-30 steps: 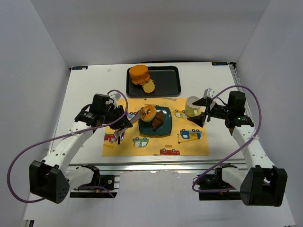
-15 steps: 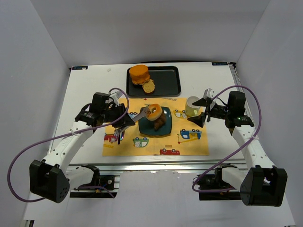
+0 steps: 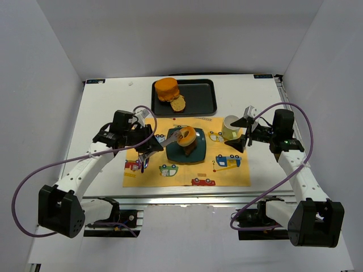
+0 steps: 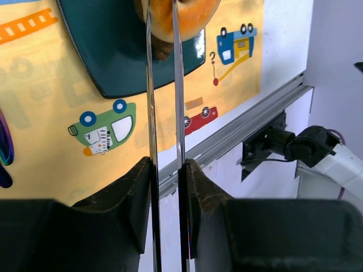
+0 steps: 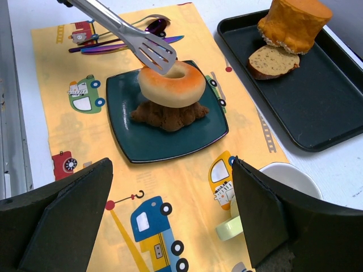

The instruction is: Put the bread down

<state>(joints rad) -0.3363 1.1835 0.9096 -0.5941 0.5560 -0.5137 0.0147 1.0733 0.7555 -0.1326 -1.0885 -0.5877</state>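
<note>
The bread sits on the brown pastry [image 5: 168, 117] and would end up on the pastry, so the robot's left gripper should open now.
The bread [image 3: 186, 135], a glazed orange ring, sits on a brown pastry [image 5: 168, 117] on the dark teal plate [image 3: 197, 156]. Metal tongs [image 3: 170, 140] reach it from the left, their slotted tip at the ring's hole [image 5: 156, 55]. My left gripper [image 3: 148, 148] is shut on the tongs' two blades [image 4: 151, 113]; in the left wrist view the gripper [image 4: 165, 164] looks along them to the ring [image 4: 193, 17]. My right gripper [image 3: 241, 135] hangs open to the right of the plate with nothing between its fingers [image 5: 170, 187].
A black tray [image 3: 201, 99] at the back holds an orange loaf [image 3: 167, 88] and a bread slice [image 3: 178, 103]. A pale green cup [image 3: 230, 127] stands by my right gripper. Purple cutlery [image 3: 143, 160] lies on the yellow car-print mat [image 3: 187, 175], left of the plate.
The left gripper has carried the tongs and ring to the right, from the plate's left edge to over the brown pastry. The right arm has not moved.
</note>
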